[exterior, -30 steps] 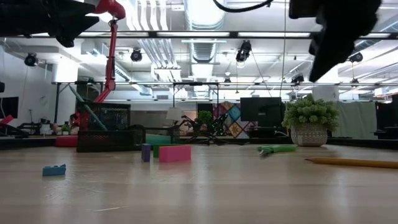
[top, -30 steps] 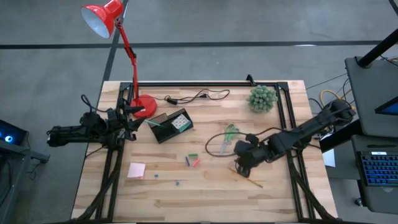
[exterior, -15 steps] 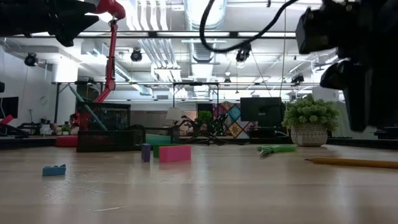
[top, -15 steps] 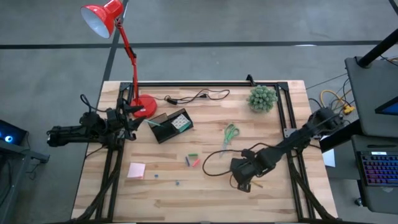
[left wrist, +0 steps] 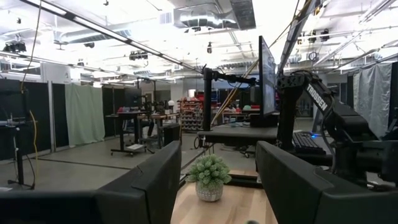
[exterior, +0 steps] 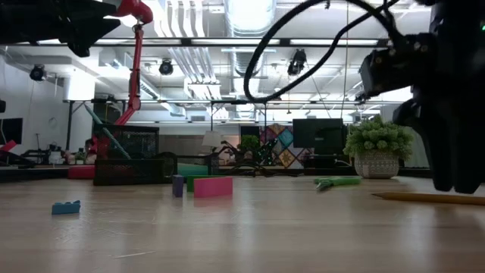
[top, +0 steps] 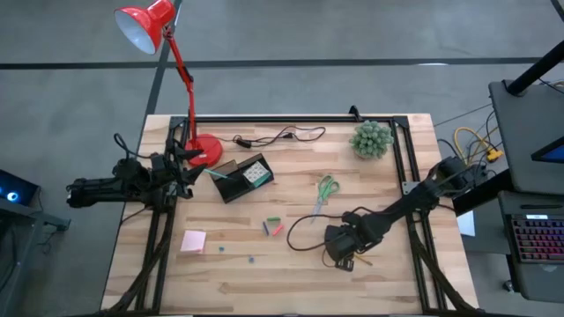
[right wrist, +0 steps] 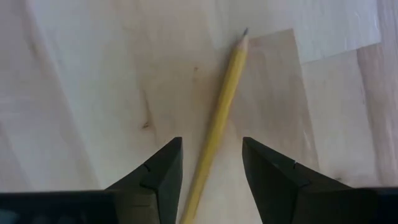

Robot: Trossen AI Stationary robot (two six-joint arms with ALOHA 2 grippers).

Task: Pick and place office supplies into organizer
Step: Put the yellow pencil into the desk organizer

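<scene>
The yellow pencil should go into the organizer (top: pixel 241 177), so my right gripper needs to grab it by its wooden body (top: pixel 347 251) next.
A yellow wooden pencil (right wrist: pixel 221 112) lies flat on the wooden table, right of centre near the front edge (exterior: pixel 428 198). My right gripper (right wrist: pixel 211 171) hangs just above it, pointing down and open, with one finger on each side of the shaft, touching nothing (top: pixel 340 252). Further left and back stands the black organizer (top: pixel 241 177). Green-handled scissors (top: pixel 326 188), red and green pieces (top: pixel 272 227) and a pink sticky-note pad (top: pixel 194 240) lie on the table. My left gripper (left wrist: pixel 217 186) waits, open, at the table's left edge (top: pixel 188 169).
A red lamp stands with its base (top: pixel 205 150) at the back left, next to a black cable (top: pixel 278 136). A green plant ball (top: pixel 371 139) sits at the back right. Small blue pieces (top: pixel 220 248) lie near the pad. Black frame rails run along both sides.
My right gripper has sunk toward the table and moved toward its near edge, tipping until it points almost straight down over the pencil. It now leaves the scissors uncovered. Its cable loop has swung along with it.
</scene>
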